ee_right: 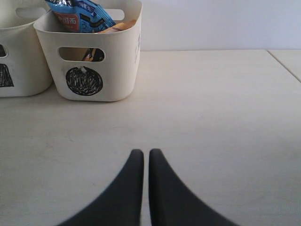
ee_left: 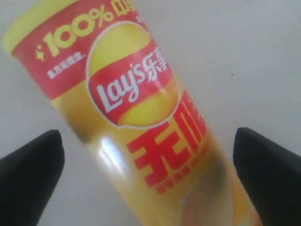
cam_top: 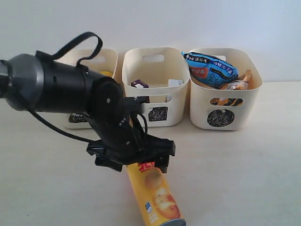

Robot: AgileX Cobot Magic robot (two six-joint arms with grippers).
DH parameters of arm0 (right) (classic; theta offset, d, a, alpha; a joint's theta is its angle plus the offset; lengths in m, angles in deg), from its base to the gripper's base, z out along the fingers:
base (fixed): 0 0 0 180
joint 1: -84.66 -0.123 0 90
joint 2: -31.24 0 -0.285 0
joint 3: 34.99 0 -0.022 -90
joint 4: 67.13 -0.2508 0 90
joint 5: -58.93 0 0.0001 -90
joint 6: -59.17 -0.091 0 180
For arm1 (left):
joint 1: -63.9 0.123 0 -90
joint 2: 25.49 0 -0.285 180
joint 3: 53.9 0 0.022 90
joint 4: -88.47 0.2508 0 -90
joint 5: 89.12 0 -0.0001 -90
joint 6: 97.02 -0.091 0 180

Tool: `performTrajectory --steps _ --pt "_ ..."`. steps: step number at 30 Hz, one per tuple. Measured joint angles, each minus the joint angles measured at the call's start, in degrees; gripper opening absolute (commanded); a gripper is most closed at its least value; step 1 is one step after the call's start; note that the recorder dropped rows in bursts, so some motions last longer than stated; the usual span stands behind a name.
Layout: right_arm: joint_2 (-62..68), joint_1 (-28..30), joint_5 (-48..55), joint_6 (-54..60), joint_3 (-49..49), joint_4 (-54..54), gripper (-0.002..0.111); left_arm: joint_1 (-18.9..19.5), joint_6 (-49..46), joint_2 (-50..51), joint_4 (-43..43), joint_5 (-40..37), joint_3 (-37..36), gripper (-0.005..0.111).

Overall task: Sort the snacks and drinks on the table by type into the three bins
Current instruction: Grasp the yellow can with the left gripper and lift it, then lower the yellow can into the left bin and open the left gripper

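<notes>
The Lay's tube goes with the snack tubes, so my left gripper, which is still empty, should next grab its printed upper body to sort it.
The orange-yellow Lay's tube lies on its side on the table near the front edge. My left gripper hangs over its upper end, open. In the left wrist view the tube lies between the two black fingers with a gap on each side. The right bin, marked with a circle, holds the blue bag and the orange bag. The middle bin holds the dark purple carton and the white carton. My right gripper is shut and empty, high over the table.
The left bin stands behind my left arm, mostly hidden by it. All three bins line the back of the table against a white wall. In the right wrist view the circle bin stands ahead with bare table beside it.
</notes>
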Motion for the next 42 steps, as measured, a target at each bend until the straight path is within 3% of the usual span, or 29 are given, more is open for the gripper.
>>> performTrajectory --steps 7,9,10,11,12,13,19,22,25,30,35,42 --pt "0.0 0.0 0.0 0.0 0.0 0.0 0.001 -0.11 2.83 5.11 3.75 1.24 0.91 0.083" --pt "0.0 0.0 0.0 0.0 0.0 0.0 0.001 -0.11 3.25 6.1 4.21 1.24 1.13 0.074" --pt "0.0 0.0 0.0 0.0 0.0 0.0 0.001 -0.11 3.36 6.4 4.2 1.24 1.13 0.067" --pt "0.0 0.0 0.0 0.0 0.0 0.0 0.001 -0.11 3.36 6.55 4.2 1.24 1.13 0.051" --pt "0.0 0.0 0.0 0.0 0.0 0.0 0.001 -0.11 3.36 6.71 4.34 1.33 1.13 0.02" --pt "0.0 0.0 0.0 0.0 0.0 0.0 0.001 -0.11 2.87 6.8 4.82 0.53 1.13 0.005" --pt "0.0 0.0 0.0 0.0 0.0 0.0 0.001 -0.11 -7.56 3.15 4.94 -8.27 1.27 0.004" --pt "0.0 0.0 0.0 0.0 0.0 0.0 0.001 0.2 -12.66 -6.2 4.94 -9.15 1.27 0.004" --pt "0.0 0.0 0.0 0.0 0.0 0.0 0.001 4.14 -14.61 -16.31 6.08 -8.99 1.27 0.004" --pt "0.0 0.0 0.0 0.0 0.0 0.0 0.001 15.14 -14.86 -24.0 10.86 2.13 1.27 0.004" --pt "0.0 0.0 0.0 0.0 0.0 0.0 0.001 23.19 -14.97 -20.06 12.86 14.61 5.25 0.004" --pt "0.0 0.0 0.0 0.0 0.0 0.0 0.001 28.08 -15.07 -7.11 14.47 20.03 18.92 0.004"
